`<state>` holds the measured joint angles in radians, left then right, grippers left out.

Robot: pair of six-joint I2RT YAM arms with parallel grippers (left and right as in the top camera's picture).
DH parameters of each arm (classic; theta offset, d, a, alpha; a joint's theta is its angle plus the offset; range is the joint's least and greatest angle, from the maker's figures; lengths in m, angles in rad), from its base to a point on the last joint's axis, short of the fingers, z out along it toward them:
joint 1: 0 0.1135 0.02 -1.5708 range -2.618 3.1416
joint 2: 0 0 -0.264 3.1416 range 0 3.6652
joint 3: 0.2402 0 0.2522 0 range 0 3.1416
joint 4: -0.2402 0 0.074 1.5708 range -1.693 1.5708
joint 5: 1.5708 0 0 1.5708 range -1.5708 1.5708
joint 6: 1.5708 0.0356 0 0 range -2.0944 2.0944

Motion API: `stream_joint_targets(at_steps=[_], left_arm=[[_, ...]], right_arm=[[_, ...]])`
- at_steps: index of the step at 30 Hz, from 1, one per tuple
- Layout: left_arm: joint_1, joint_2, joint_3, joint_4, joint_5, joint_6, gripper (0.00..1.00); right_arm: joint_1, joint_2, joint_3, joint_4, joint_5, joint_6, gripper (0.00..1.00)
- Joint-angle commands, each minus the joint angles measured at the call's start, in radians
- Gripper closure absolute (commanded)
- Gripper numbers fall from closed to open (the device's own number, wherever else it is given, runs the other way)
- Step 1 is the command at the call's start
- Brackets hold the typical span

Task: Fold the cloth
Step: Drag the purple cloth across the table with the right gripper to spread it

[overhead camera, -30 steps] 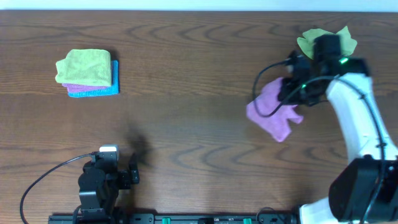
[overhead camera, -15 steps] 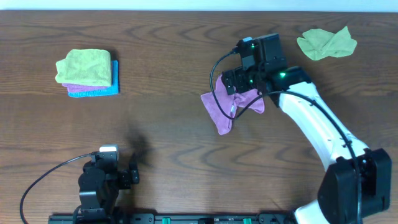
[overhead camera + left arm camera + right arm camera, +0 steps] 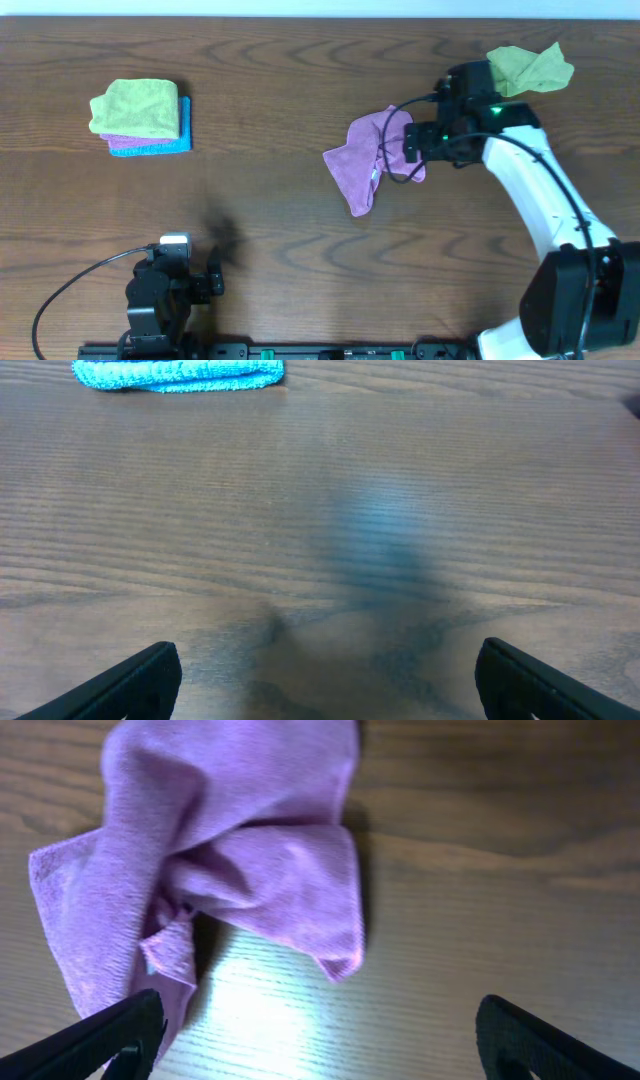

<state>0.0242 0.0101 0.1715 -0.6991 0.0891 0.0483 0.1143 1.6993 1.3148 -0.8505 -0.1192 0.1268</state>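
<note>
My right gripper grabs the crumpled purple cloth (image 3: 365, 160) by its loose pointed corner (image 3: 418, 177) next, to draw the bunched folds open for folding.
A crumpled purple cloth (image 3: 365, 160) lies on the wooden table, right of the middle. My right gripper (image 3: 408, 150) hovers at its right edge, open and holding nothing. In the right wrist view the purple cloth (image 3: 230, 850) fills the upper left, bunched into loose folds. The open right gripper (image 3: 320, 1040) has bare table between its fingers, and its left fingertip (image 3: 100, 1040) is beside the cloth's lower corner. My left gripper (image 3: 320, 680) stands open over bare table at the front left.
A crumpled green cloth (image 3: 528, 68) lies at the back right, behind the right arm. A stack of folded cloths (image 3: 140, 118), green over purple over blue, sits at the back left; its blue edge (image 3: 180, 372) shows in the left wrist view. The left arm (image 3: 165, 290) rests at the front edge.
My right gripper carried the purple cloth left from beside the green one, let it go near the middle, opened, and drew back to the right. The left arm has not moved.
</note>
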Motion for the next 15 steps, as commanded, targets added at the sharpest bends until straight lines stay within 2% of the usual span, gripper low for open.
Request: stream_joint_targets(at_steps=[1, 7, 15], left_arm=[[-0.003, -0.006, -0.01, -0.026, -0.014, -0.011, 0.05], [-0.003, -0.006, -0.01, -0.026, -0.014, -0.011, 0.05], [-0.003, -0.006, -0.01, -0.026, -0.015, -0.011, 0.05]], right_arm=[[-0.039, -0.004, -0.021, 0.002, -0.113, -0.007, 0.03], [-0.069, 0.001, -0.146, 0.103, -0.268, -0.058, 0.12], [-0.09, 0.005, -0.251, 0.256, -0.278, -0.056, 0.17]])
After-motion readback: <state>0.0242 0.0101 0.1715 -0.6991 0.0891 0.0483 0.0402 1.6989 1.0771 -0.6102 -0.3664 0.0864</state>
